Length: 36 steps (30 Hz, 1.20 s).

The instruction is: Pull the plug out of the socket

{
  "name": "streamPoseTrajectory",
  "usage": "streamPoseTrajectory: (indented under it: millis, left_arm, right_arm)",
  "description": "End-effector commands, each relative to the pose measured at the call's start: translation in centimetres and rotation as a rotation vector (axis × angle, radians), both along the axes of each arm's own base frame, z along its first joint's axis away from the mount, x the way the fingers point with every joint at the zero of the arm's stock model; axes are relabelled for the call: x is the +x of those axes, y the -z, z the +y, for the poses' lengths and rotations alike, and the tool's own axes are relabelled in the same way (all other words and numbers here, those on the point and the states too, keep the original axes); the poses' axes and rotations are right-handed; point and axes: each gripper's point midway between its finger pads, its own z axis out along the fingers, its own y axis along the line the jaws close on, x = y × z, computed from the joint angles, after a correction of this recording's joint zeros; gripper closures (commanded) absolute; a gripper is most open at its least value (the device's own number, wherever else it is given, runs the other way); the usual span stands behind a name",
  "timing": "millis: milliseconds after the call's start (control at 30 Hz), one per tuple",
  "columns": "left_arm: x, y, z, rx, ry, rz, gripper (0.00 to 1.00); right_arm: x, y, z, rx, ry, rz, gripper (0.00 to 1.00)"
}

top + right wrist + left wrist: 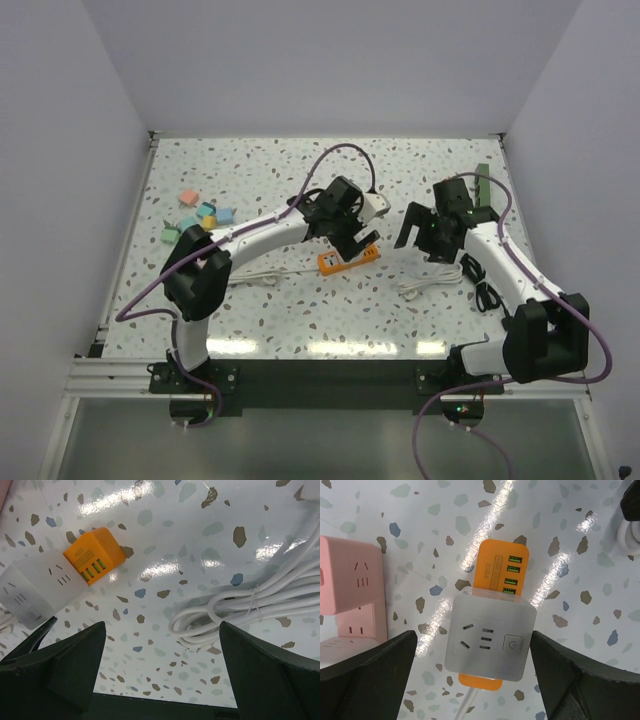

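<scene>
My right gripper should grab the orange socket (348, 261) next across its port face and its back at the USB-port end. The white plug block stays free to pull off.
An orange socket block (501, 569) with green USB ports lies on the speckled table, with a white cord leaving its near end. A white plug block (490, 637) with outlet slots and a power button sits on it. My left gripper (474, 650) is open, one finger on each side of the white block, not touching it. In the top view the left gripper (352, 240) hovers over the orange socket (348, 261). My right gripper (415, 232) is open and empty to the right. The right wrist view shows the orange socket (95, 552) and the white block (35, 592) at upper left.
A pink socket cube (350, 590) stands just behind the orange socket. A coiled white cable (250, 605) lies under the right gripper, also seen in the top view (430, 285). Several coloured blocks (200, 215) sit at far left. A coiled black cable (487, 297) lies by the right arm.
</scene>
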Motion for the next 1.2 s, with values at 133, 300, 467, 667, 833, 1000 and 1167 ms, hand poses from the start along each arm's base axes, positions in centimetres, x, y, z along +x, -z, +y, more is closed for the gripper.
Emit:
streamPoseTrajectory:
  millis: [133,300,467,667,833,1000,1167]
  left_arm:
    - [-3.4,2.8,-1.4,-0.007,0.237,0.022,0.01]
    - [-4.4,4.2,-0.5,0.018,0.231,0.069,0.43]
    - [-3.7,1.4,-0.9,-0.072,0.166,0.008,1.00]
    - [-2.6,-3.7,-1.2,-0.275,0.019,-0.019,1.00]
    - [-1.9,-7.3,-1.5,-0.541,-0.100,0.086,1.00]
    - [-1.6,-8.4,-2.4,-0.631,-0.137,0.126,1.00]
    - [-2.0,-7.8,-2.7,-0.691,-0.200,0.187,1.00]
  right_arm:
    - [0.5,0.8,2.9,0.156,-0.061,-0.018,0.01]
    - [2.1,0.8,5.7,0.334,-0.043,-0.064,0.02]
    - [3.2,1.9,6.6,0.398,0.009,-0.047,0.01]
    - [3.7,2.5,7.1,0.495,0.127,-0.070,0.01]
    - [4.7,1.1,7.4,0.557,0.169,-0.159,0.02]
    - [5.7,-0.7,7.2,0.570,0.193,-0.244,0.01]
    - [6.6,-1.9,7.8,0.618,0.235,-0.280,0.02]
